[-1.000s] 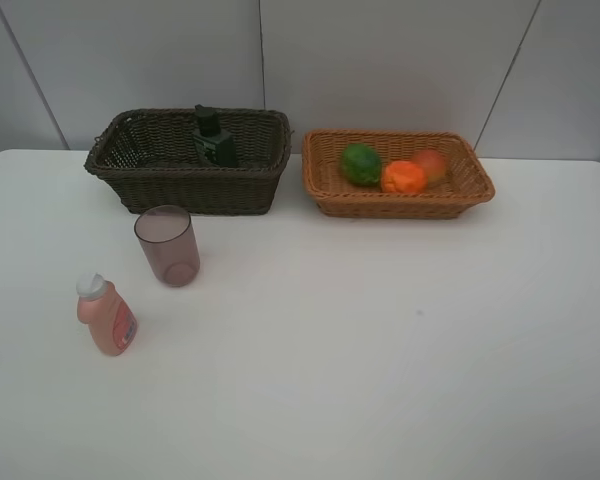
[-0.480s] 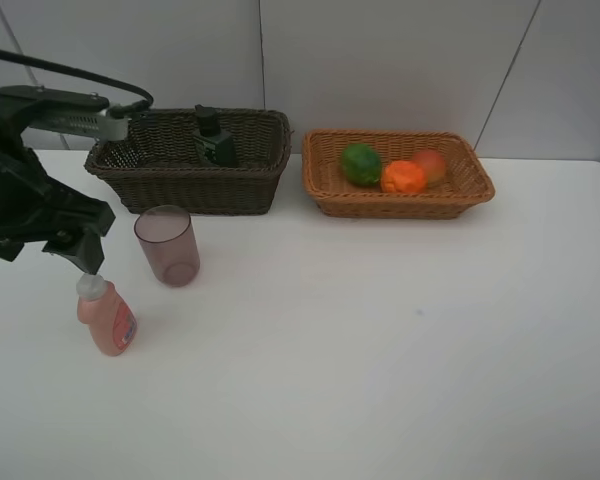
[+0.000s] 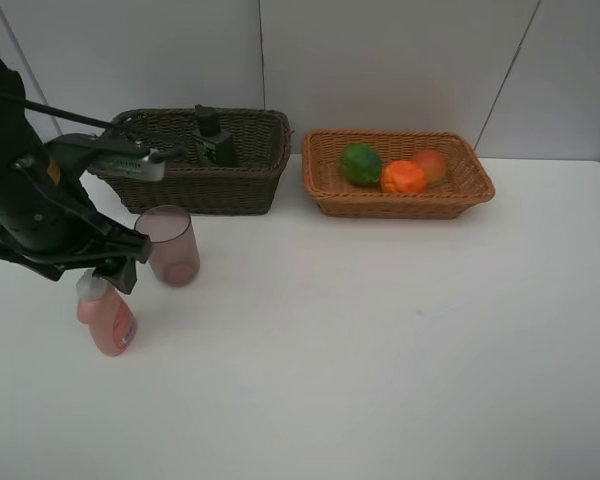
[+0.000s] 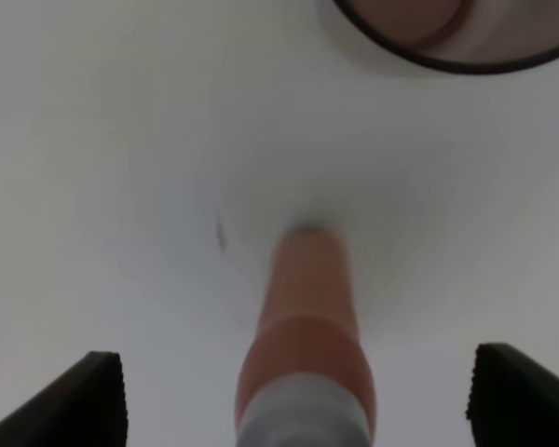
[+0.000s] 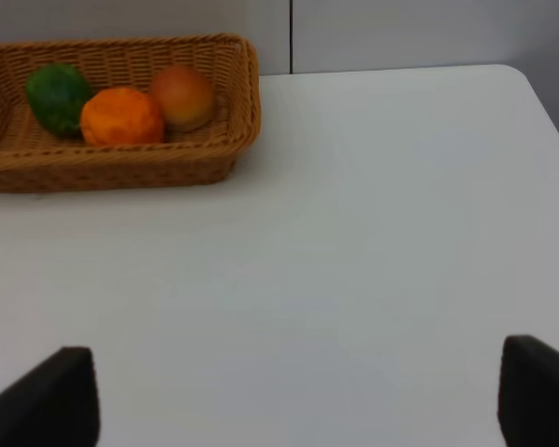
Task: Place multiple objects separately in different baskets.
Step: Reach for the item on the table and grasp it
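My left gripper's fingers are above the white cap (image 3: 92, 286) of the pink bottle (image 3: 110, 322) and would miss the cap if I closed now. My left gripper needs to first go down.
The pink white-capped bottle (image 3: 110, 322) stands upright at the table's left. My left gripper (image 3: 102, 272) hangs straight above it. In the left wrist view the gripper (image 4: 303, 400) is open, its fingertips (image 4: 88, 400) wide on either side of the bottle (image 4: 303, 317) without touching it. The mauve cup (image 3: 170, 246) stands just right of the arm, and its rim (image 4: 447, 37) shows in the wrist view. The black bottle (image 3: 212, 138) is in the dark brown basket (image 3: 195, 185). The tan basket (image 3: 400, 205) holds the green fruit (image 3: 361, 163), tangerine (image 3: 404, 177) and peach-like fruit (image 3: 432, 163). My right gripper (image 5: 293, 396) is open over bare table.
The two baskets stand side by side along the back wall. The left arm's black body (image 3: 25, 190) covers the table's left edge. The right wrist view shows the tan basket (image 5: 121, 172) far ahead and the table's right edge (image 5: 540, 102).
The left arm came in from the left and moved right and down over the pink bottle. Bottle, cup and baskets have not moved.
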You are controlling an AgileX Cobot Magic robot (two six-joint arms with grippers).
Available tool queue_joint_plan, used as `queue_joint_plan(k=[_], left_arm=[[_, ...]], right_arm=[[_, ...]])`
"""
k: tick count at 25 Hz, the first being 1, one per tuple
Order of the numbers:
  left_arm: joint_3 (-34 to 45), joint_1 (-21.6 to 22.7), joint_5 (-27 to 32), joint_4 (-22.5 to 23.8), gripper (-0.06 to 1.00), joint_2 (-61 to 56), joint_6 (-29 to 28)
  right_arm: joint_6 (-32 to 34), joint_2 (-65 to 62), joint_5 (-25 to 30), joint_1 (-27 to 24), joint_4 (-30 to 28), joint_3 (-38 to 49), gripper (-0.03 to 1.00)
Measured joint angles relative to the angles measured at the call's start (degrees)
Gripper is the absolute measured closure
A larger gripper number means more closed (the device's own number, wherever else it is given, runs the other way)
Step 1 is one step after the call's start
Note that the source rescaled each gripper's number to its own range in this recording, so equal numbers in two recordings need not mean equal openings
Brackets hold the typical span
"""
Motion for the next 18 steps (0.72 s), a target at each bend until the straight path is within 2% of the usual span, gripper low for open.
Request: queue_joint_plan(k=[7, 18], left_arm=[[0.84, 0.0, -5.88, -0.32, -0.02, 3.83, -0.17], [1.03, 0.0, -8.54, -1.6, -0.02, 8.3, -0.23]], right_arm=[[0.0, 0.0, 0.0, 0.0, 0.0, 0.0, 0.1], [0.0, 0.0, 0.0, 0.0, 0.0, 0.0, 0.1]])
